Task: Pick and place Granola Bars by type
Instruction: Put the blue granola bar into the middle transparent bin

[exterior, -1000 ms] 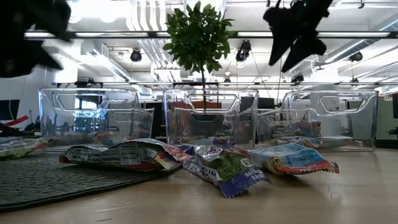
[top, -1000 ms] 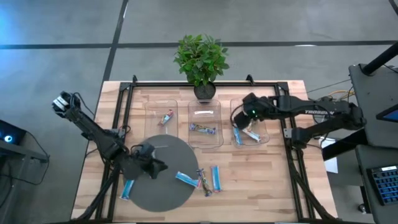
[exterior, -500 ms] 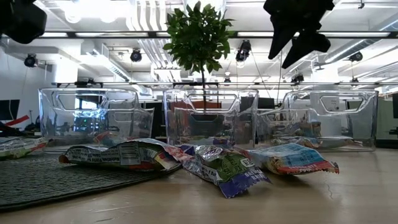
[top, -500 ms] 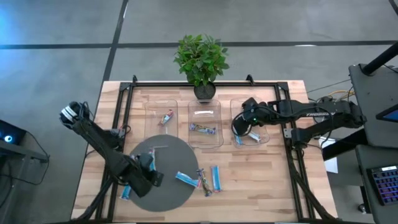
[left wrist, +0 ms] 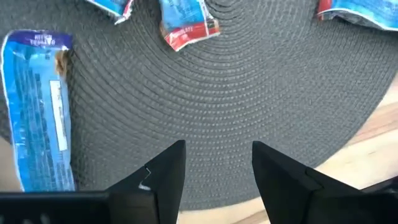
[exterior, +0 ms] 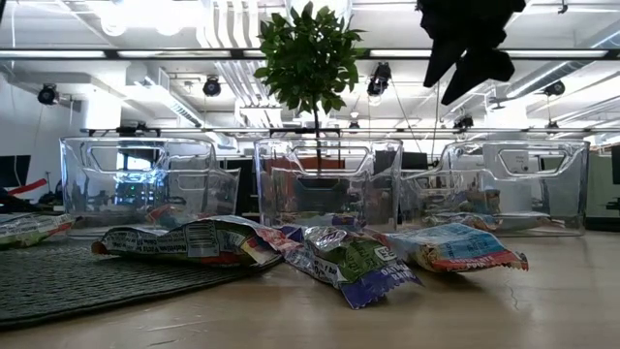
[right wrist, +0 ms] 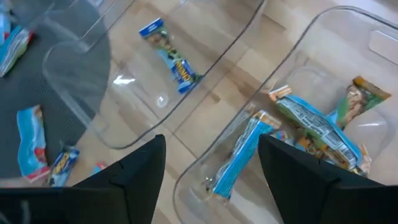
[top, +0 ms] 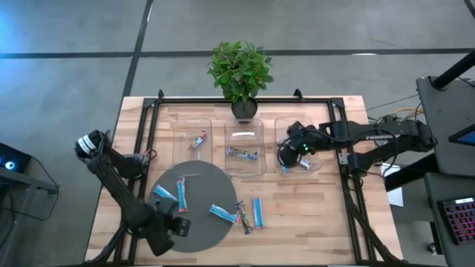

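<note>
The robot's left gripper will next grab the blue granola bar with the purple end (left wrist: 47,40) by its long edges, so that the bars get sorted by type.
Several blue granola bars lie flat on the round dark mat (top: 194,222): two (top: 165,194), (top: 182,196) on its left part and one (top: 223,213) toward the right. Another blue bar (left wrist: 37,112) lies at the mat's near-left rim. Two more bars (top: 245,219), (top: 257,213) rest on the wood right of the mat. My left gripper (top: 169,226) (left wrist: 214,168) hangs open over the mat's near-left part, pointing down, with bare mat between its fingers. My right gripper (top: 289,154) (right wrist: 211,162) is open above the right tray (top: 315,156), which holds blue bars (right wrist: 242,155).
Three clear trays stand in a row at the back: the left one (top: 178,141) with one bar (top: 197,139), the middle one (top: 256,167) with one bar (top: 243,153), and the right one. A potted plant (top: 239,70) stands behind the middle tray. Bare wood lies near the front right.
My left gripper has swung from the mat's left-middle toward the table's near edge and tipped to point more steeply down. This has uncovered two blue bars on the mat. Its fingers have stayed open.
</note>
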Action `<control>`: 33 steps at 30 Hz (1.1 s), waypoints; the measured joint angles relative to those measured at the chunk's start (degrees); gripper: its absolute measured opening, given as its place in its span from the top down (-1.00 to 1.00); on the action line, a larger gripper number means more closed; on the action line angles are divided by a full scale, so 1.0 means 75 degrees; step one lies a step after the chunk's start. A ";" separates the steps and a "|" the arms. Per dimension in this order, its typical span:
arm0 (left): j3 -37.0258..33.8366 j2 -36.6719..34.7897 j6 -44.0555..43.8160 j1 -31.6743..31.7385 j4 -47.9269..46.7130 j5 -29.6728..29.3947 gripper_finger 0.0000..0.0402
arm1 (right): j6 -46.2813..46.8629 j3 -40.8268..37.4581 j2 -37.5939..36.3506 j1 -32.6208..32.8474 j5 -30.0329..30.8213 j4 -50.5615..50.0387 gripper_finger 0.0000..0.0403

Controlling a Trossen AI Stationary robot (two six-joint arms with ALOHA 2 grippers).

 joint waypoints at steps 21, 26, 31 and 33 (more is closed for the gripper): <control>-0.0083 0.0023 -0.0642 -0.0150 -0.1563 0.2499 0.17 | -0.0771 -0.0009 0.0006 0.0597 -0.0097 0.0839 -0.22; -0.0547 0.0022 -0.0702 -0.0162 -0.1523 0.2524 0.17 | -0.0759 -0.0030 0.0006 0.0594 -0.0036 0.0855 -0.22; -0.1011 0.0020 -0.0651 -0.0162 -0.1109 0.2522 0.17 | -0.0754 -0.0034 0.0006 0.0594 -0.0033 0.0857 -0.22; -0.1199 0.0020 -0.0587 -0.0162 -0.0852 0.2524 0.17 | -0.0720 -0.0035 0.0006 0.0594 -0.0030 0.0857 -0.22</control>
